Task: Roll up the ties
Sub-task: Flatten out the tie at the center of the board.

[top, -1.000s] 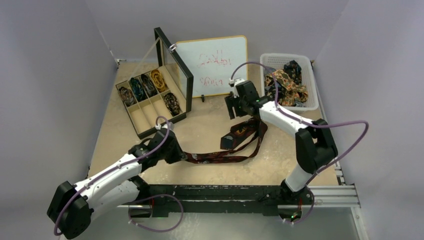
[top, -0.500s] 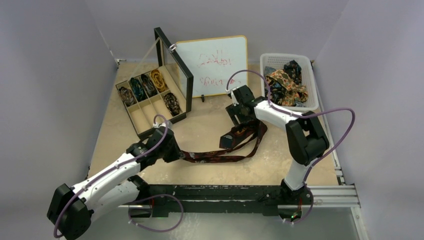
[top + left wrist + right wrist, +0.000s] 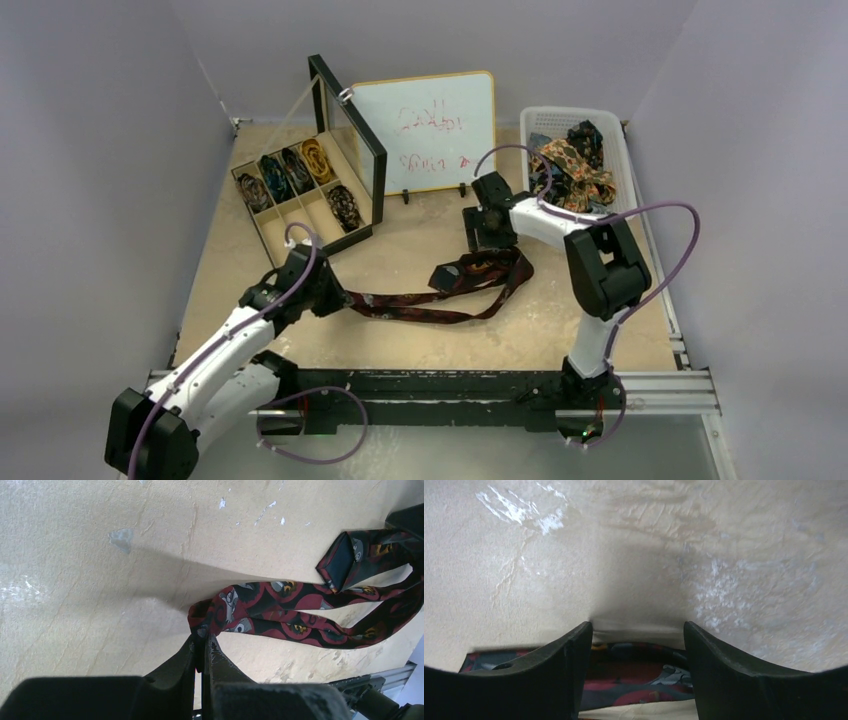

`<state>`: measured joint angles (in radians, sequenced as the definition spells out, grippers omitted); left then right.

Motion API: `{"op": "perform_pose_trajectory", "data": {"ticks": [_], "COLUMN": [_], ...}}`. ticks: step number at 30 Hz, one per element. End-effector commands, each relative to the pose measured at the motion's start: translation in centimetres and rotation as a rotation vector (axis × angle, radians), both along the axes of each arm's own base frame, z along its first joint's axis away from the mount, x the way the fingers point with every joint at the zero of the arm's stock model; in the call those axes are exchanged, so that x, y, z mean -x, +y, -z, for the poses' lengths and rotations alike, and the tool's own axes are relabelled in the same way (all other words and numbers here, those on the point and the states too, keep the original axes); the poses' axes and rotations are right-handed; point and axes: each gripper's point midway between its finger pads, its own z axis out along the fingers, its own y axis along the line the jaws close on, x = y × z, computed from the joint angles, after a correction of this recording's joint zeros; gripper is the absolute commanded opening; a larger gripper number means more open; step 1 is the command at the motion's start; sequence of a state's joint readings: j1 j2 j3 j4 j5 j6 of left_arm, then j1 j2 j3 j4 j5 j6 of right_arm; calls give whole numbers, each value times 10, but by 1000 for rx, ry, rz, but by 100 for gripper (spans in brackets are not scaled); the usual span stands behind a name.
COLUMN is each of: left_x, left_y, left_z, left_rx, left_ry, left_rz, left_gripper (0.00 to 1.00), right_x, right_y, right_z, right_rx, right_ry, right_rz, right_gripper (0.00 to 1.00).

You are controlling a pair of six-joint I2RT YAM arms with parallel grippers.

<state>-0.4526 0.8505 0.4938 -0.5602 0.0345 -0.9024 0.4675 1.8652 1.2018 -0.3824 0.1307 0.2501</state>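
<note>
I will stretch the maroon tie straight for rolling, so next my right gripper will grab the tie across its wide end (image 3: pixel 489 260) (image 3: pixel 638 676), opposite the held fold.
A dark maroon patterned tie (image 3: pixel 455 290) lies folded in a long loop on the table. It also shows in the left wrist view (image 3: pixel 300 612). My left gripper (image 3: pixel 332 297) is shut on its folded left end (image 3: pixel 205 620). My right gripper (image 3: pixel 483 240) is open just above the tie's wide right end (image 3: pixel 639 670), fingers (image 3: pixel 569 670) straddling it, not holding it. Several rolled ties (image 3: pixel 300 170) sit in the compartment box. Loose orange-brown and dark ties (image 3: pixel 570 165) lie in the white basket.
The open black-lidded compartment box (image 3: pixel 290 235) stands at the back left. A whiteboard (image 3: pixel 425 130) leans at the back centre. The white basket (image 3: pixel 622 160) is at the back right. A metal rail (image 3: pixel 660 385) runs along the near edge.
My left gripper has pulled the tie's end to the left, stretching the loop. My right gripper has moved down, still open, to the tie's wide end on the table.
</note>
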Motion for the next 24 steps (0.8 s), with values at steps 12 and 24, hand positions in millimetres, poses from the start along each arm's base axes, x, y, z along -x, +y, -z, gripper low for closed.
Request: {"op": "perform_pose_trajectory", "data": {"ticks": [12,24], "left_x": [-21,-17], "left_y": [12,-5], "left_z": [-14,-18], "left_rx": [-23,56], "left_ry": [-40,-68], "left_rz": [-47,40], "left_gripper": [0,0], "right_x": [60,53], "right_y": [19,-8], "right_z": [-31,-8], "right_rx": [-265,-61], "right_ry": [74,59], "right_rz": [63,80], "right_gripper": [76,81]}}
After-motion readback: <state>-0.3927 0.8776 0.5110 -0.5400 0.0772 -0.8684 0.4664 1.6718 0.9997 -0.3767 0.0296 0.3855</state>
